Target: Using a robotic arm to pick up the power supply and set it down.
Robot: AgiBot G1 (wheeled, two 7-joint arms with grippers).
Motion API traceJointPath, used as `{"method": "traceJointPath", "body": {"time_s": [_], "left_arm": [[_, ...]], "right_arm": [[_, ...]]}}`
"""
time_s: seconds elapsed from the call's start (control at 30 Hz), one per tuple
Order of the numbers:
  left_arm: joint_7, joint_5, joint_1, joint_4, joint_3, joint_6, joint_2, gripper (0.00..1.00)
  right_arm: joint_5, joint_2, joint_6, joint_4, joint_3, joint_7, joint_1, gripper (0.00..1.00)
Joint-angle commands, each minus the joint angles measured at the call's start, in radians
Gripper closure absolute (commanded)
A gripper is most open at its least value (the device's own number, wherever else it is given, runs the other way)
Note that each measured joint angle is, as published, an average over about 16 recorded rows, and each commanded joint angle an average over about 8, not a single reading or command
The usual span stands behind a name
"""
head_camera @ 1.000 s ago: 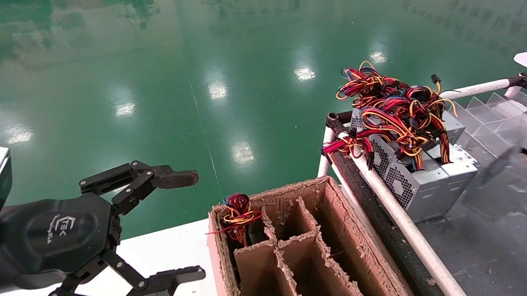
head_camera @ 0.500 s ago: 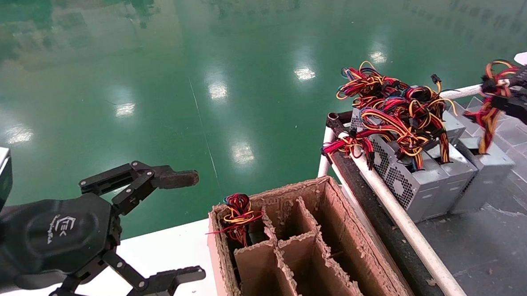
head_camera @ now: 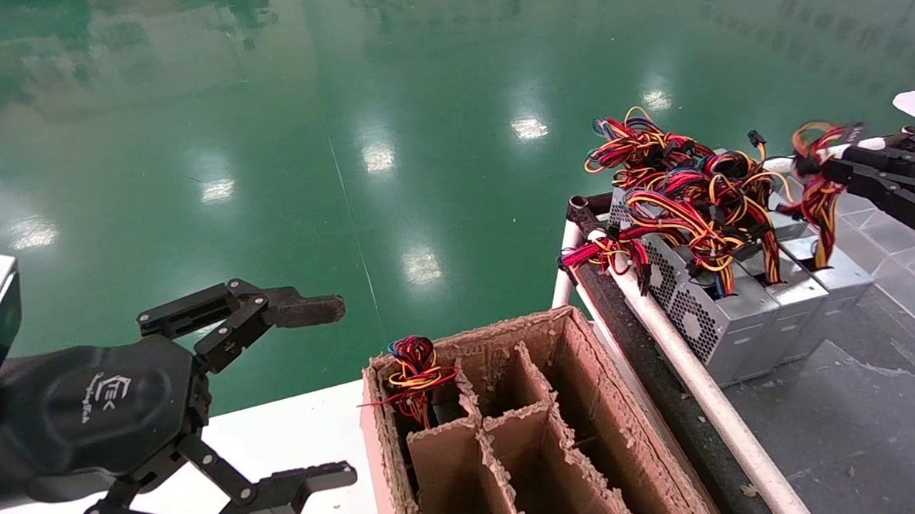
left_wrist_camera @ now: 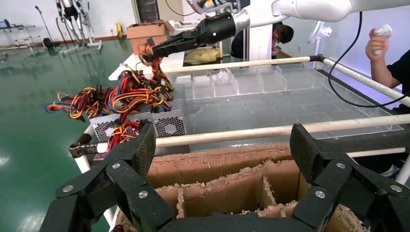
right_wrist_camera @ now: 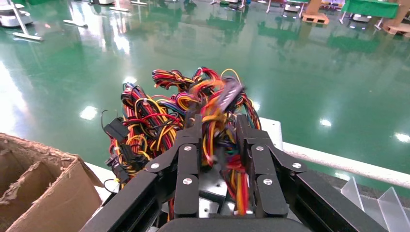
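I should let go of the grey power supply with my right gripper now, because it stands upright in the row on the cart in the head view.
My right gripper is shut on the red, yellow and orange wire bundle of a grey power supply. The box hangs or stands upright at the right end of a row of like supplies on the rack; whether it touches the surface is unclear. From the left wrist, the white robotic arm's gripper shows pinching the wires above that row. My left gripper is open and parked over the white table at lower left, holding nothing.
A cardboard box with dividers stands in front, with one wire bundle sticking out of a far cell. A white rail edges the rack. Clear plastic dividers line its far side. A person stands beyond.
The right gripper has carried the power supply leftward from the rack's right side to beside the row of supplies. The left arm has not moved.
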Motion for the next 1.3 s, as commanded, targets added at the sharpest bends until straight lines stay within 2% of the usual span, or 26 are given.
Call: {"method": "traceJointPath", "body": {"time_s": [0.03, 0.37, 0.5, 1.3], "left_arm": [[0.0, 0.0, 0.0, 0.0, 0.0, 0.0, 0.0, 0.0], [0.0, 0.0, 0.0, 0.0, 0.0, 0.0, 0.0, 0.0], [0.0, 0.0, 0.0, 0.0, 0.0, 0.0, 0.0, 0.0], [0.001, 0.0, 0.0, 0.001, 0.001, 0.0, 0.0, 0.0]], "right_arm": [[0.0, 0.001, -0.008, -0.005, 0.0, -0.004, 0.003, 0.0], [0.024, 0.013, -0.005, -0.029, 0.016, 0.001, 0.018, 0.0], [0.043, 0.011, -0.001, -0.002, 0.023, 0.012, 0.006, 0.0], [0.172, 0.004, -0.03, 0.44, 0.017, 0.148, -0.185, 0.0]]}}
